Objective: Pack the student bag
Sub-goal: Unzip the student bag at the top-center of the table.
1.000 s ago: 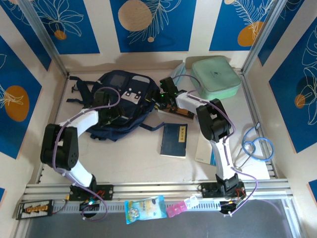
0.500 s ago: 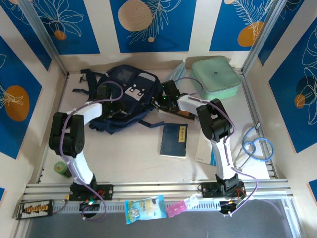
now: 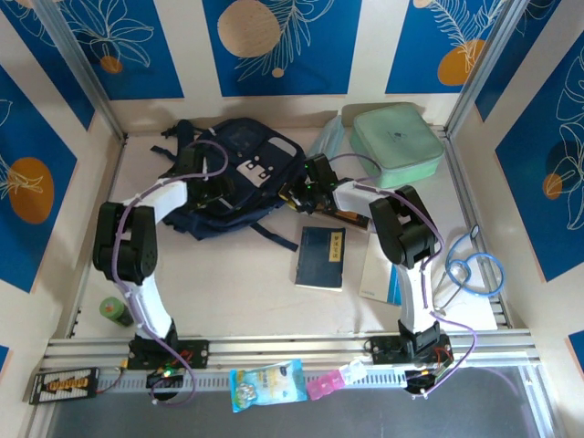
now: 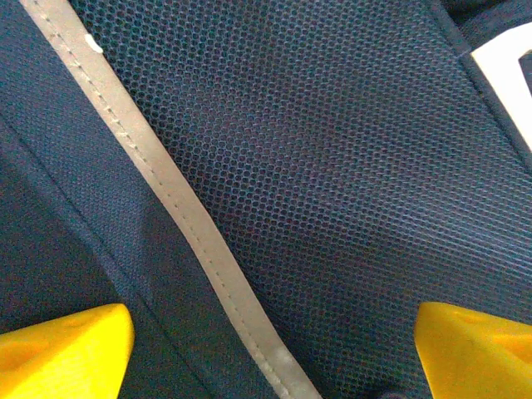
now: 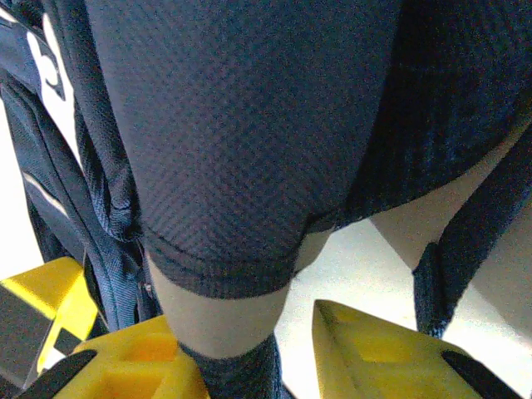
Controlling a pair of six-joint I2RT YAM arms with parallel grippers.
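My right gripper is around the dark strap below the pale band (image 5: 243, 371), which runs down between my fingers, level with them. I need to close now, as that would hold the strap.
The student bag (image 3: 246, 164), dark navy with a light grey patch, lies at the back of the table, left of centre. My left gripper (image 3: 208, 189) rests on its lower left part. In the left wrist view the yellow fingertips (image 4: 66, 349) stand wide apart, open (image 4: 270, 357), over the bag's navy mesh (image 4: 332, 166) and a pale stripe (image 4: 191, 224). My right gripper (image 3: 294, 190) is at the bag's right edge. In the right wrist view it is open (image 5: 249, 341): a dark strap (image 5: 237, 374) lies against one finger, with bare table beside the other. A padded shoulder strap (image 5: 249, 125) hangs above.
A mint green zip case (image 3: 399, 144) sits at the back right. A dark blue book (image 3: 320, 257) and a white booklet (image 3: 374, 274) lie mid-table, with a blue looped tube (image 3: 474, 269) at the right. A green object (image 3: 116, 312) stands near the left arm's base.
The bag has shifted toward the back and slightly right, and my left arm has followed it. The right gripper has slid a little right and nearer. A green object now shows at the lower left.
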